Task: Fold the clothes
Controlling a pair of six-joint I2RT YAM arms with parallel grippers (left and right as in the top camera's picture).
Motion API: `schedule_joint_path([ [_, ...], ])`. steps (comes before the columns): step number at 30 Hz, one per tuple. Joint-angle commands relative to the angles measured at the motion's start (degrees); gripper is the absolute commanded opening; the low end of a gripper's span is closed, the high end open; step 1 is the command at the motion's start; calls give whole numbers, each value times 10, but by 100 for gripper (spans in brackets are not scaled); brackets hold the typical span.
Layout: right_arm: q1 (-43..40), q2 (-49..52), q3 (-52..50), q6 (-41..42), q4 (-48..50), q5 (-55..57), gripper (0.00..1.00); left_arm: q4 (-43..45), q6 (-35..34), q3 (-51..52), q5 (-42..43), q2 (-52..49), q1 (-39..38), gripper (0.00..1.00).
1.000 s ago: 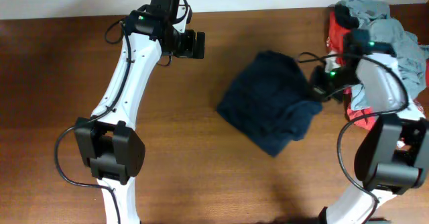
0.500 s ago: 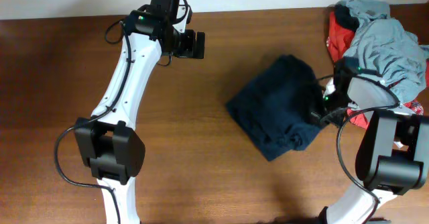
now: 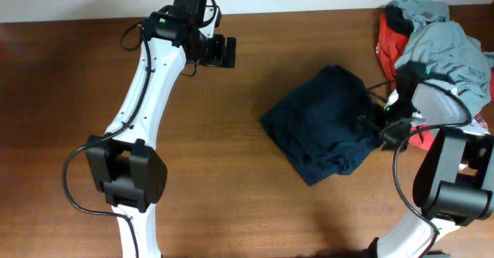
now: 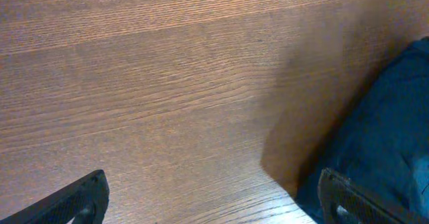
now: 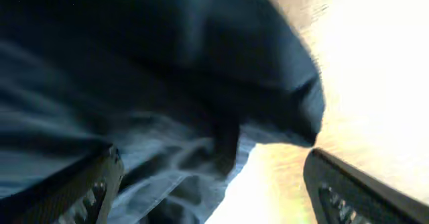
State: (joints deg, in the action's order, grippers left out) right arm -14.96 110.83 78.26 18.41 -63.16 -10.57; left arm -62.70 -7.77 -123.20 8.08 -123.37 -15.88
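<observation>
My left gripper should shut its fingers and press down on top of the folded navy garment next, to drag the garment across the table still folded.
A dark navy garment (image 3: 324,125) lies bunched and folded on the wooden table, right of centre. My right gripper (image 3: 381,125) sits at its right edge. In the right wrist view the right gripper (image 5: 214,197) is open: the navy cloth (image 5: 134,70) lies loose beneath the left finger (image 5: 87,190), and bare table shows by the other. My left gripper (image 3: 229,51) hovers open over bare wood at the back, well left of the garment. In its own view the left gripper (image 4: 214,207) has its jaws wide apart, and the garment's edge (image 4: 392,130) shows at the right.
A pile of grey and red clothes (image 3: 436,42) is heaped at the table's back right corner, just behind the right arm. The wooden table (image 3: 93,103) stretches out to the left and front.
The right gripper pulled the garment's right part rightward while shut, then opened and let go of the cloth. The left arm has stayed still.
</observation>
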Motion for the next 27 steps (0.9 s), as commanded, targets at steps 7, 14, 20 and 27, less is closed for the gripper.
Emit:
schedule_joint_path([
  [7,-2,-9,125,-54,-58,-78,88,3,64,3,71,-16,-2,99],
  [14,-6,-9,267,-62,-101,-135,88,0,186,3,99,-17,-47,99],
  [20,-25,-9,340,-62,-130,-135,88,5,307,3,106,-30,-122,69],
  [27,-51,-9,345,-62,-141,-158,86,76,344,3,90,-83,-199,6],
])
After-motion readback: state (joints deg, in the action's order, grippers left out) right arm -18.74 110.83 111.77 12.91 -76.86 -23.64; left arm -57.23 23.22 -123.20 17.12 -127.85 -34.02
